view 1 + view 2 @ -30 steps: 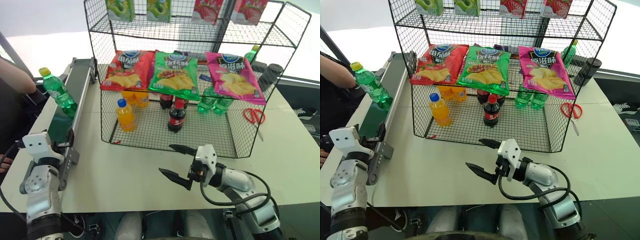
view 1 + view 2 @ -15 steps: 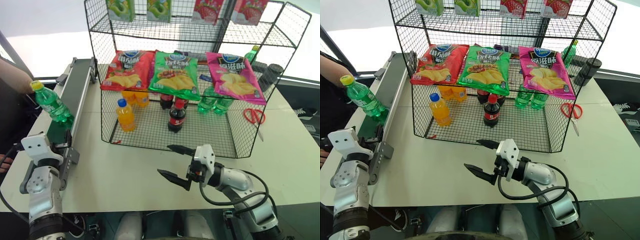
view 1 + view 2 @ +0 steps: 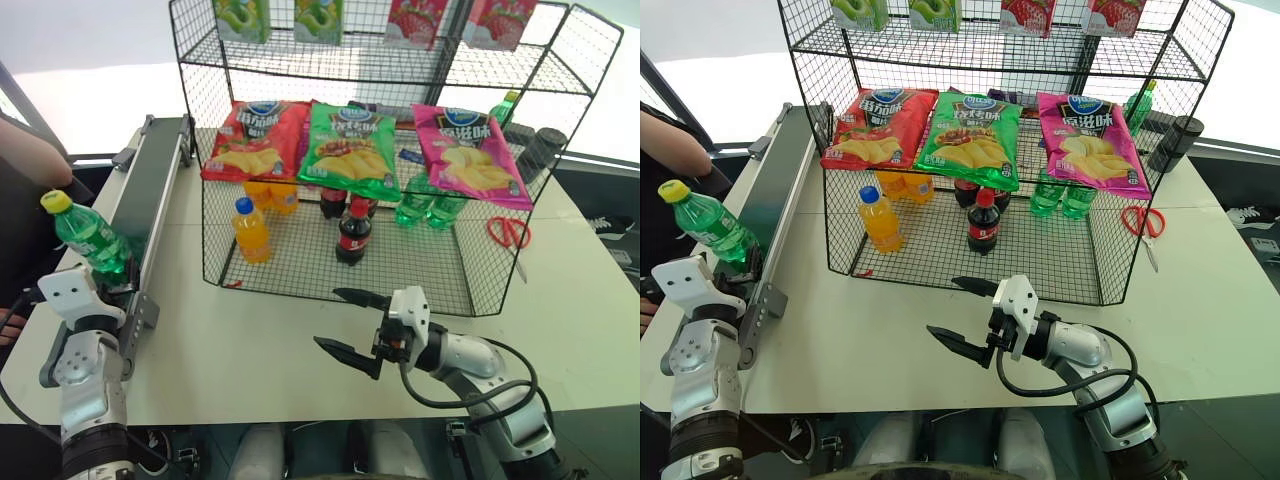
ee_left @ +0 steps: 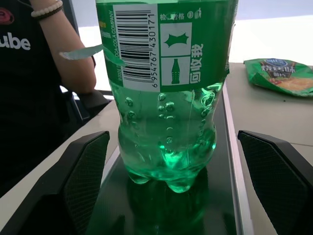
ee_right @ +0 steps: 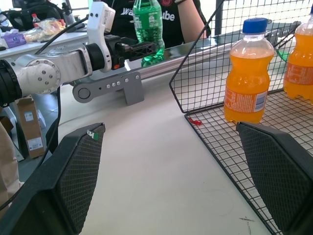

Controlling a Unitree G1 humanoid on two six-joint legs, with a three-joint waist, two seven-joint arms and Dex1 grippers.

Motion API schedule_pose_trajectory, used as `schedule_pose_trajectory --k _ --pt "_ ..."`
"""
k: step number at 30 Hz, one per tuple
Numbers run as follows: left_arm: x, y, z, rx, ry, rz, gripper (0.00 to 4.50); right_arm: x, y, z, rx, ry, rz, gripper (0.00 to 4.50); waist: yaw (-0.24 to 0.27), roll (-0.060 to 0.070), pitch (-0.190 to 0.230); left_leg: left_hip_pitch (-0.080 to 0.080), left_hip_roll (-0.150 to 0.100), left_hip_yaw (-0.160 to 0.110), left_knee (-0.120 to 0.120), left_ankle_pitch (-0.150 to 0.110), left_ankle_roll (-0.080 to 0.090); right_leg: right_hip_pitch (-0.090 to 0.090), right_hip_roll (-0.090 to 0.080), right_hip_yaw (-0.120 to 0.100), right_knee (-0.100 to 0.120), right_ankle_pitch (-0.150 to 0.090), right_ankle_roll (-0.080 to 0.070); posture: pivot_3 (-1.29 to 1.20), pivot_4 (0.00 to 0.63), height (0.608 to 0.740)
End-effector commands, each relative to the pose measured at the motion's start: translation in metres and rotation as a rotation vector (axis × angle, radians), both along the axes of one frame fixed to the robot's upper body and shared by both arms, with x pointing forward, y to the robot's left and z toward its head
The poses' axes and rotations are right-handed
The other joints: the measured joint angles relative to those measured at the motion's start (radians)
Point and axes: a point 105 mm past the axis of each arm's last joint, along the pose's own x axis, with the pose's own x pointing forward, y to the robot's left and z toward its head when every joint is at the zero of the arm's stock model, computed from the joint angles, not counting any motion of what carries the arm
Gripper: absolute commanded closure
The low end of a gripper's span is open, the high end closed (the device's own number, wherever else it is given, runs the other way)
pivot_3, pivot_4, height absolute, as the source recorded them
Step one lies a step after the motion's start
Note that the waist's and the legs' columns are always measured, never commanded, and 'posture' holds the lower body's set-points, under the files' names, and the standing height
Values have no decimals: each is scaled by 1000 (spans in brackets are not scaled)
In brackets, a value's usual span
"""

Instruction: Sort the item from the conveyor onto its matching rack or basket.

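Note:
My left gripper's fingers are beside the green bottle's lower body above the conveyor belt in the left wrist view, so it should close on the bottle now.
The item, a clear-green bottle (image 3: 92,240) with a yellow cap, stands at the near end of the conveyor (image 3: 152,185), a dark green belt along the table's left edge. My left gripper (image 4: 173,134) is open, and the bottle (image 4: 166,98) stands between its fingers (image 4: 83,171) with a gap on each side. The black wire rack (image 3: 420,275) stands at the middle of the table. In front of the rack, low over the table, my right gripper (image 3: 326,318) is open and holds nothing, pointing left toward the belt.
On the rack's bottom tier stand an orange bottle (image 3: 250,232), a cola bottle (image 3: 352,232) and green bottles (image 3: 425,208); chip bags (image 3: 350,145) lie above. Red scissors (image 3: 510,232) lie right of the rack. A person's arm (image 3: 30,160) is beside the belt.
The green bottle has ridden down the belt toward me and now stands between my left gripper's fingers. Both arms have stayed where they were.

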Motion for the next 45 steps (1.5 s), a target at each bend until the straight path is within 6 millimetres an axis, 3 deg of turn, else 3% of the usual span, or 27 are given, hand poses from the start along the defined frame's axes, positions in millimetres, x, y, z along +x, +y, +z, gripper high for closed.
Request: schedule_pose_trajectory --k 1,5,8,10,16,21,23,25,30,37,41,45 --pt "-2 7 15 20 -58 30 0 -2 3 11 29 -33 21 27 0 0 0 0 0 0 0 0 0 0 0 0 0 0 0 0 150 724" --pt "-1 7 15 18 -61 31 0 -2 3 11 32 -30 21 27 0 0 0 0 0 0 0 0 0 0 0 0 0 0 0 0 150 724" --pt "-1 7 15 13 -64 29 815 -1 3 11 34 -29 20 0 2 0 0 0 0 0 0 0 0 0 0 0 0 0 0 0 150 724" --pt "-2 6 17 19 -69 26 1635 -1 3 11 34 -28 20 0 2 0 0 0 0 0 0 0 0 0 0 0 0 0 0 0 150 724" --pt "-4 -7 43 92 -131 -67 1688 -1 3 13 31 -28 23 0 0 -1 0 0 0 0 0 0 0 0 0 0 0 0 0 0 150 724" --pt "-4 -55 69 153 -177 -350 1688 4 -1 18 23 -56 2 0 1 -3 1 -1 0 -1 0 0 0 0 -1 -1 0 0 0 0 150 724" --pt "-5 -83 71 163 -160 -513 1688 9 -5 21 17 -74 -19 0 0 -2 1 -1 0 -1 0 0 0 0 -2 -1 -1 0 0 0 150 724" --pt "-8 -114 67 170 -123 -687 1688 13 -7 29 28 -82 -22 0 -1 -1 1 -1 0 0 0 0 0 0 -2 0 -1 0 0 0 150 724" --pt "-15 -170 55 199 -62 -962 1688 14 2 47 77 -88 -2 0 -1 3 3 -1 0 0 -1 0 0 0 -2 0 -1 0 0 0 150 724" --pt "-12 -254 41 232 -56 -1333 1688 20 13 55 89 -78 -16 0 3 4 4 -1 -2 0 0 0 0 0 -2 0 -1 0 0 0 150 724" --pt "-9 -282 44 260 -93 -1464 1688 21 13 54 79 -77 -30 0 -2 4 4 -1 -2 0 0 0 0 0 1 -1 -1 0 0 0 150 724" --pt "-10 -293 45 279 -111 -1541 1688 22 11 54 81 -79 -54 0 -2 5 4 -1 0 0 -1 0 0 -1 3 0 0 0 0 0 150 724"
